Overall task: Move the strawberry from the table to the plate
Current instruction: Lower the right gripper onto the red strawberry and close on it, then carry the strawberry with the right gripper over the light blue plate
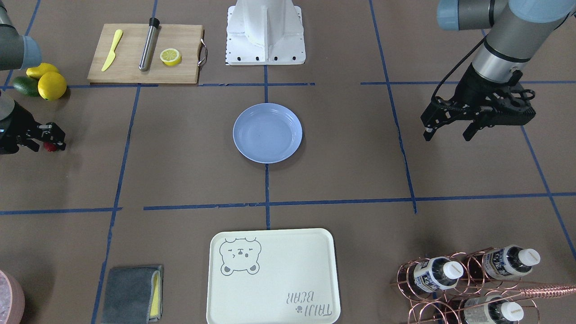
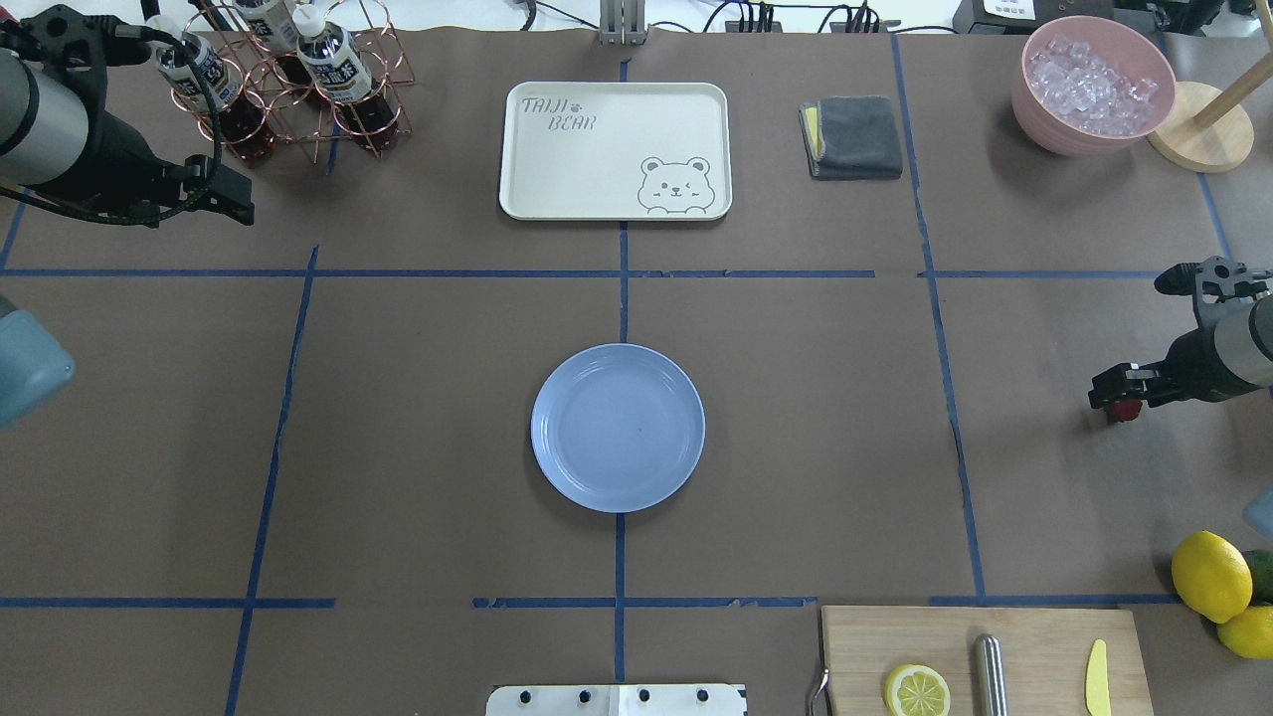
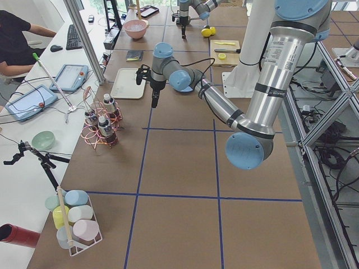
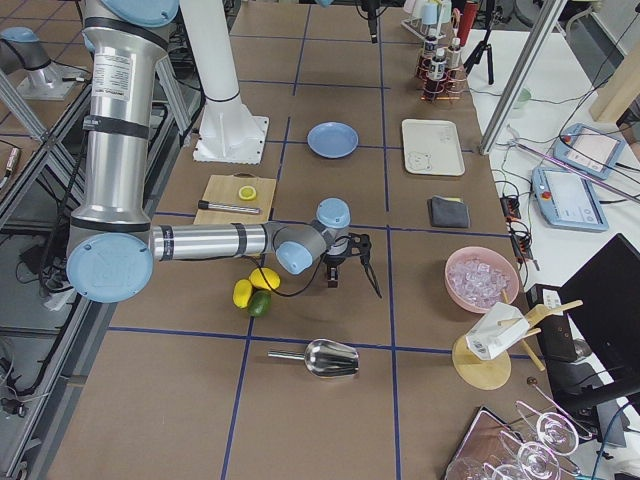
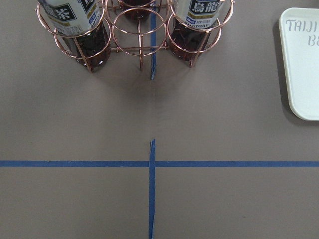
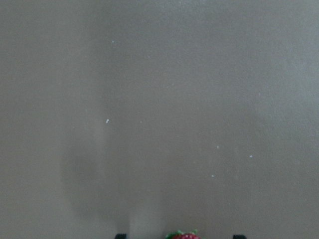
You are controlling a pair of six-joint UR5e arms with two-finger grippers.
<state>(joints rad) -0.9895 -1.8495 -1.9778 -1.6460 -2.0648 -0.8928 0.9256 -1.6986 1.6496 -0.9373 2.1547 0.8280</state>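
Note:
The small strawberry should go on the light-blue plate (image 1: 267,132), so my right gripper should next grab the strawberry by its red body (image 1: 50,146).
The strawberry (image 1: 50,146) (image 2: 1126,409) is a tiny dark-red berry lying on the brown table (image 1: 189,171) far out on my right side. My right gripper (image 1: 53,138) (image 2: 1116,396) hangs low over it, open. In the right wrist view the strawberry (image 6: 184,236) shows at the bottom edge between the two fingertips, with a gap on each side. The light-blue plate (image 1: 267,132) (image 2: 618,428) sits empty at the table's centre. My left gripper (image 1: 447,133) hovers open and empty above the table near the bottle rack.
Two lemons (image 1: 51,85) and an avocado (image 1: 24,85) lie just behind the right gripper. A cutting board (image 1: 144,54) holds a yellow knife, a steel rod and a lemon half. Also present: cream bear tray (image 1: 272,276), grey cloth (image 1: 132,294), bottle rack (image 1: 468,283), ice bowl (image 2: 1094,85).

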